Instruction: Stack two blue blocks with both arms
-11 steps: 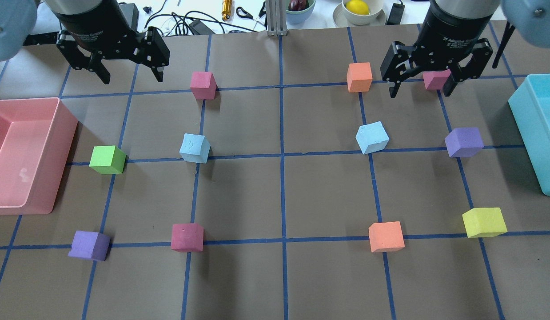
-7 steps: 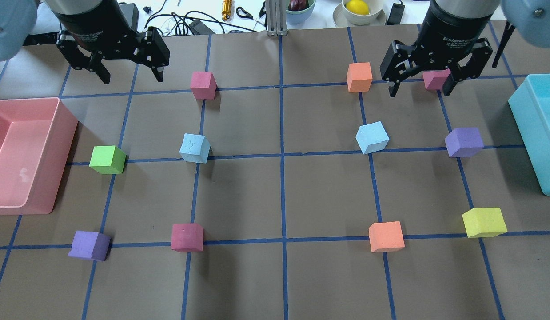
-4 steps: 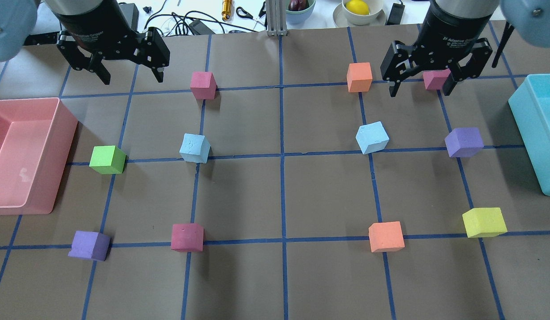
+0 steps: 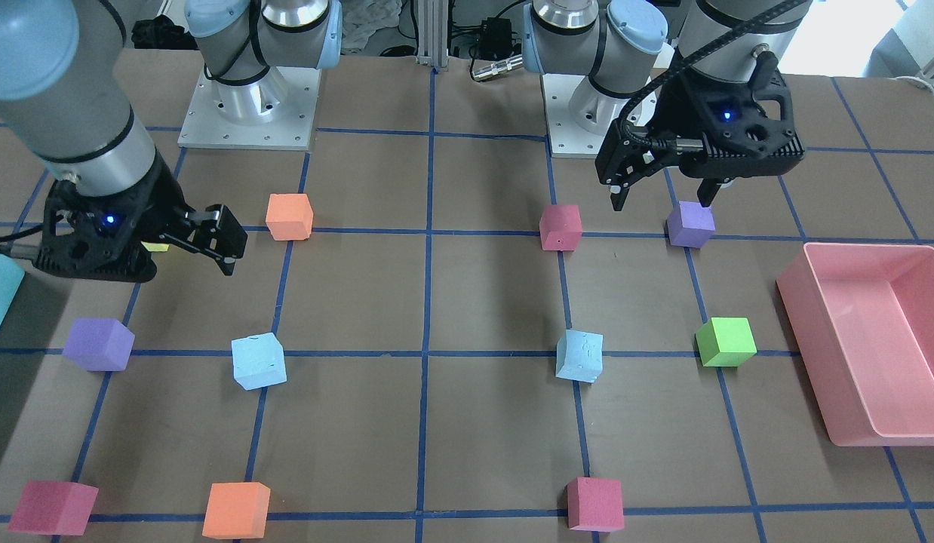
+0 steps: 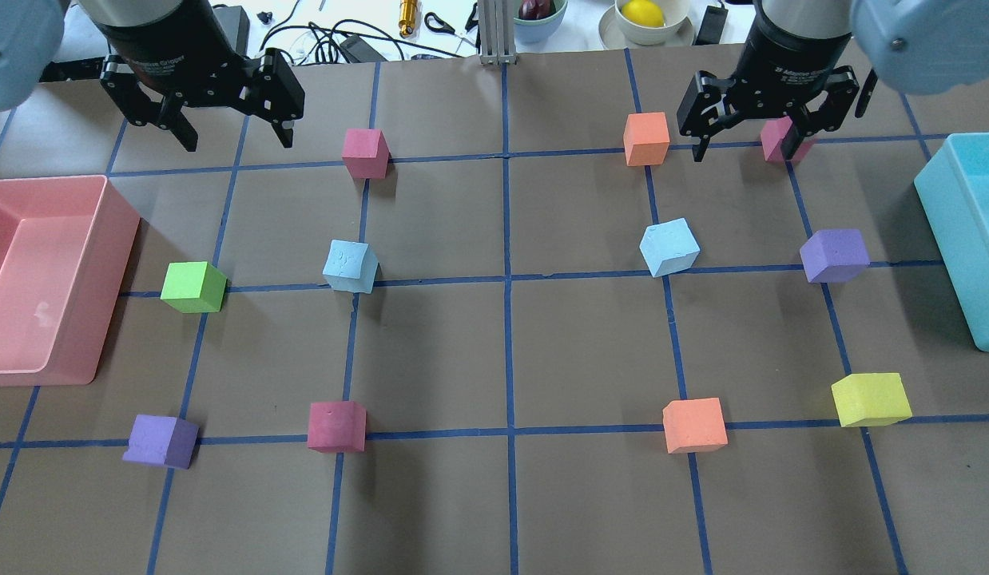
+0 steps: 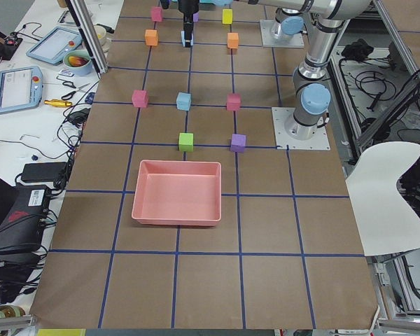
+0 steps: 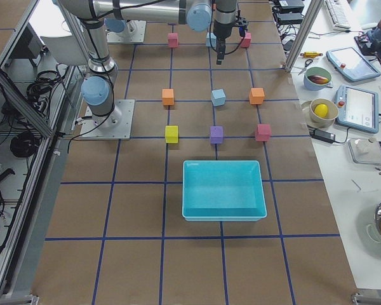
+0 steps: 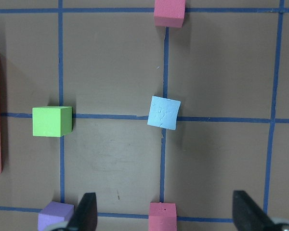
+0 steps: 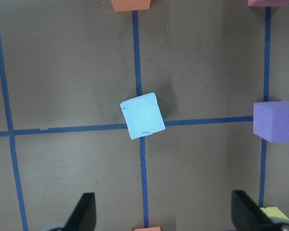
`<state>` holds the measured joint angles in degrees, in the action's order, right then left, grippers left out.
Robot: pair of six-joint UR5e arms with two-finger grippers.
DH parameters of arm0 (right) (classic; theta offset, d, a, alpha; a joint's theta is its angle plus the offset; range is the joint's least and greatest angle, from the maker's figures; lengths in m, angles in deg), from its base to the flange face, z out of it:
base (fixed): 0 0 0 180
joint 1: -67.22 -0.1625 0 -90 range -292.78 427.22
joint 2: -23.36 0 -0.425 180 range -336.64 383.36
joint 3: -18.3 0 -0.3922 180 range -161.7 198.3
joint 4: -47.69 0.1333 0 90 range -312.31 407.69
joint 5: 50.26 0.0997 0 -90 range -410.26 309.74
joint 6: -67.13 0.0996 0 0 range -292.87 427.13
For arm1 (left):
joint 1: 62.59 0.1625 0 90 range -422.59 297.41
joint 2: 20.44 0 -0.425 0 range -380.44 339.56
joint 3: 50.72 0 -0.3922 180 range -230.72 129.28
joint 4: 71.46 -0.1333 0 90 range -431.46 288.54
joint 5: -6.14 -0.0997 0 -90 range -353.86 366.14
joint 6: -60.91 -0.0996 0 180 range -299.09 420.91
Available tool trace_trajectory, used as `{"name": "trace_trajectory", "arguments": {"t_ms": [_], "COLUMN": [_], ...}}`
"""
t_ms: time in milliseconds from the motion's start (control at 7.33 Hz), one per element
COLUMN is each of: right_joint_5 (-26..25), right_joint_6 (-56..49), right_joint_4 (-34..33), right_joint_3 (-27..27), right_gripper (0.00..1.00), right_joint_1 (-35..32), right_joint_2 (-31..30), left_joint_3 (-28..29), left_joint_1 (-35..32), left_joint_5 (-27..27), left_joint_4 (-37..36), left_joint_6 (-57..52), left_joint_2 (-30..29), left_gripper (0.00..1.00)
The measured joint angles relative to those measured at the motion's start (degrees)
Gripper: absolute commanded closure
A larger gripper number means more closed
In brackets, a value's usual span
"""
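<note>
I will next grab the blue block's opposite upright sides with my right gripper, to set up the two-blue-block stack.
Two pale blue blocks lie apart on the brown grid table. One is on the left, seen too in the left wrist view and the front view. The other is on the right, seen in the right wrist view and the front view. My left gripper hangs open and empty, high above the table on the far left. My right gripper hangs open and empty at the far right, high above the table. Neither gripper touches a block.
A pink bin stands at the left edge and a teal bin at the right edge. Pink, orange, purple, green, yellow and several other cubes sit on grid crossings around the blue blocks.
My right gripper has shifted a little up and to the left in the overhead view and looks smaller. The left gripper and all blocks have not moved.
</note>
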<state>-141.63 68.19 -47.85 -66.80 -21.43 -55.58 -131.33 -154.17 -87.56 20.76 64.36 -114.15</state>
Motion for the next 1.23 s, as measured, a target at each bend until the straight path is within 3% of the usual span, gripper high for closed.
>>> {"name": "trace_trajectory", "arguments": {"t_ms": [409, 818, 1227], "right_joint_5": [0.52, 0.96, 1.43], "right_joint_6": [-3.01, -5.92, -5.47], "right_joint_4": [-9.73, -26.1, -30.15], "right_joint_3": [-2.39, -11.63, -17.56], "right_gripper": [0.0, 0.0, 0.0], "right_joint_1": [-0.03, -0.03, -0.03], "right_joint_2": [7.1, 11.8, 12.94], "left_joint_3": [-0.12, -0.15, -0.39], "left_joint_1": [0.0, 0.0, 0.0], "left_joint_5": [0.01, 0.01, 0.01], "left_joint_4": [-0.01, 0.02, -0.02], "left_joint_6": [-0.02, 0.01, 0.03], "left_joint_2": [0.15, 0.18, 0.24], "left_gripper": [0.0, 0.0, 0.0]}}
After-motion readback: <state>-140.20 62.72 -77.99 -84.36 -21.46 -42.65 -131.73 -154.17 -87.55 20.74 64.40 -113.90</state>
